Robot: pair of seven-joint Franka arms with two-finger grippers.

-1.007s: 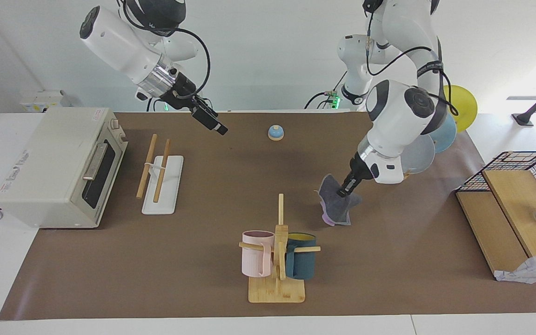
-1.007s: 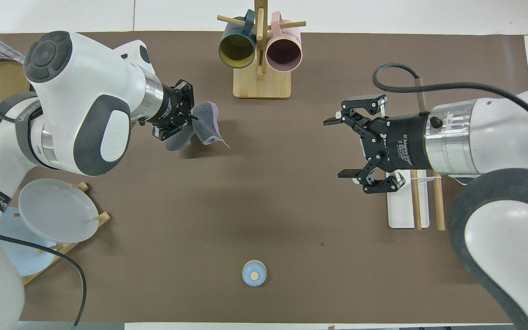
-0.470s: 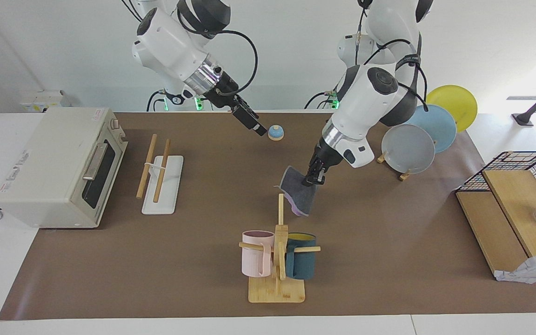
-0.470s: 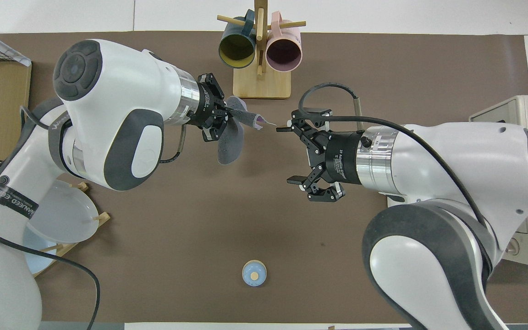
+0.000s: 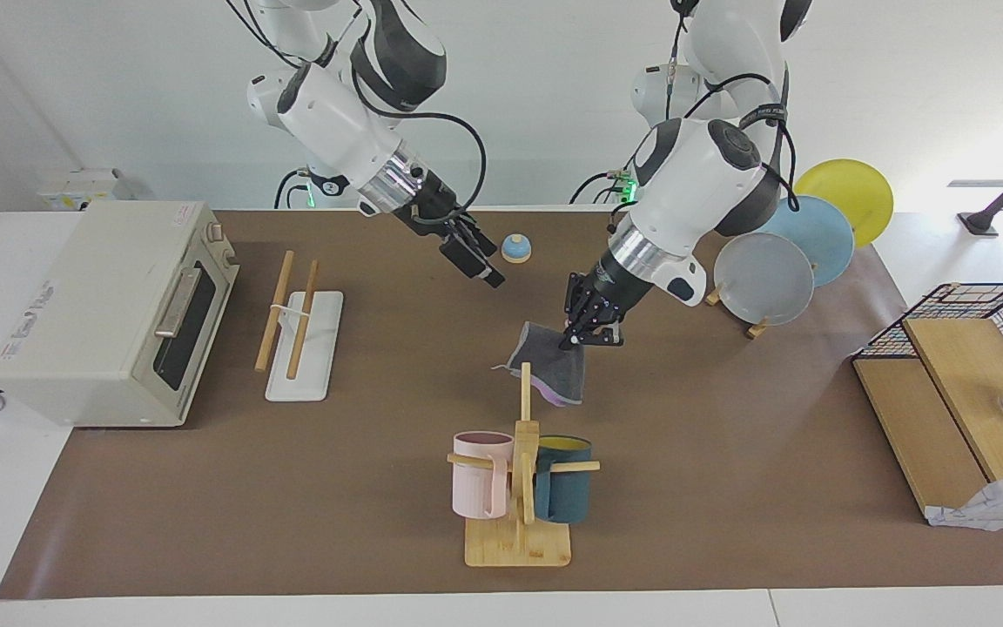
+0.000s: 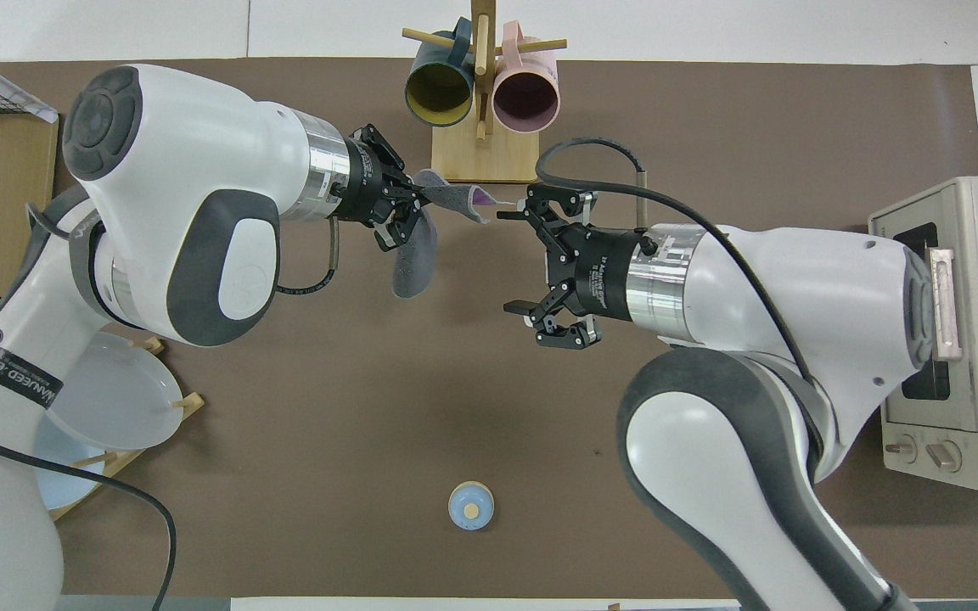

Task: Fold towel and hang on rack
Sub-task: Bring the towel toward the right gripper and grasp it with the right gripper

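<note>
Next, my right gripper grabs its purple tip (image 6: 482,199), which sticks out while the towel's grey part (image 6: 416,260) droops slack from my left gripper.
The towel (image 5: 548,370) hangs crumpled in the air, dark grey with a purple edge showing, over the mat behind the mug tree. My left gripper (image 5: 590,329) is shut on its upper edge. In the overhead view the towel (image 6: 415,265) droops from the left gripper (image 6: 404,204). My right gripper (image 5: 477,266) is open and hangs over the mat beside the towel, a small gap away; its open jaws face the towel's purple tip in the overhead view (image 6: 510,261). The rack (image 5: 303,335) stands in front of the toaster oven; in the overhead view the right arm hides it.
A bamboo mug tree (image 5: 519,488) with a pink and a teal mug stands in front of the towel. A toaster oven (image 5: 110,305) is at the right arm's end. A small blue bell (image 5: 515,248), a plate stand with plates (image 5: 763,279) and a wire basket (image 5: 980,322) are nearby.
The left gripper has carried the towel toward the middle, over the mat behind the mug tree. The right gripper has swung in from over the rack and come down close beside the towel.
</note>
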